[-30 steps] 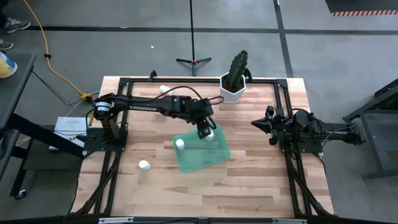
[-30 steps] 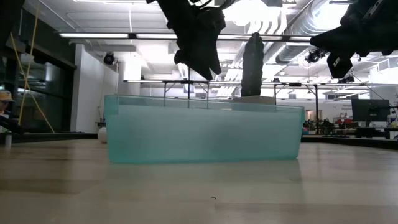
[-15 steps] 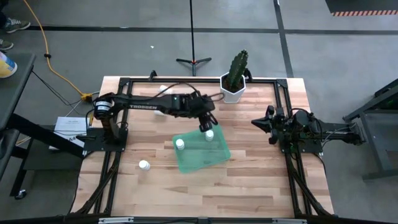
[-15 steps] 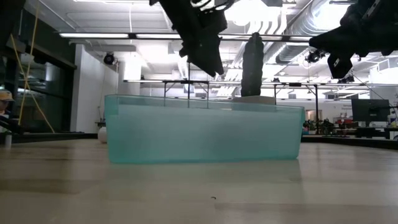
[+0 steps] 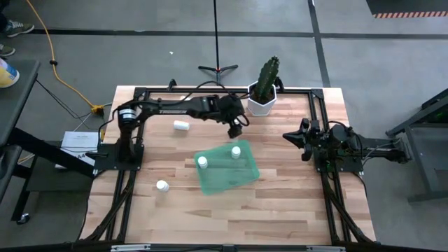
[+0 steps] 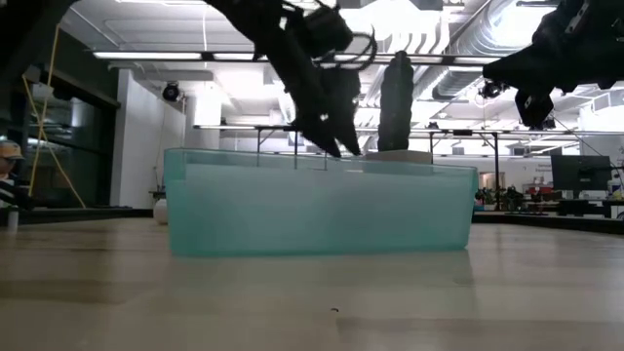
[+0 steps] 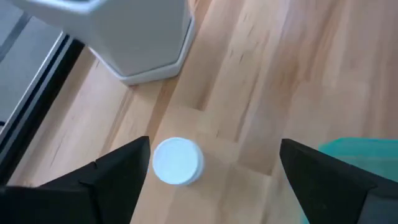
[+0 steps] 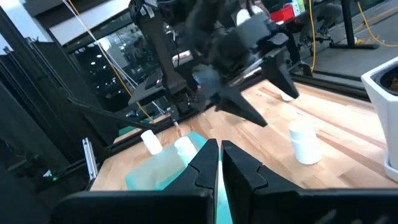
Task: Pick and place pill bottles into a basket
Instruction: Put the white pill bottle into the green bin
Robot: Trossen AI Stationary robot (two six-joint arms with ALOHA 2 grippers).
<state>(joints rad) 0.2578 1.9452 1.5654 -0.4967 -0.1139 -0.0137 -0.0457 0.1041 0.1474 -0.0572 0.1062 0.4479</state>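
Note:
Next, my left gripper should grab the upright pill bottle by its end with the cap [image 7: 178,162] to place it in the teal-green basket.
The teal-green basket [image 5: 227,171] lies mid-table with two white pill bottles standing in it [image 5: 202,162] [image 5: 236,151]. My left gripper [image 5: 236,129] is open just beyond the basket's far edge, near the cactus pot. Its fingers stand on either side of an upright pill bottle [image 7: 177,161] on the table without touching it; this bottle also shows in the right wrist view [image 8: 305,143]. Another bottle [image 5: 180,125] lies on its side at the far left, and one [image 5: 162,185] stands left of the basket. My right gripper [image 5: 288,138] waits shut at the table's right.
The white hexagonal pot [image 5: 262,103] with its cactus stands at the table's far edge, close behind my left gripper; its base shows in the left wrist view [image 7: 130,43]. Black frame rails run along the table's edges. Bare wood lies near and right of the basket.
My left gripper has gone from above the basket's far part toward the table's far edge and the cactus pot, and has come down lower. The two bottles in the basket have stayed where they were.

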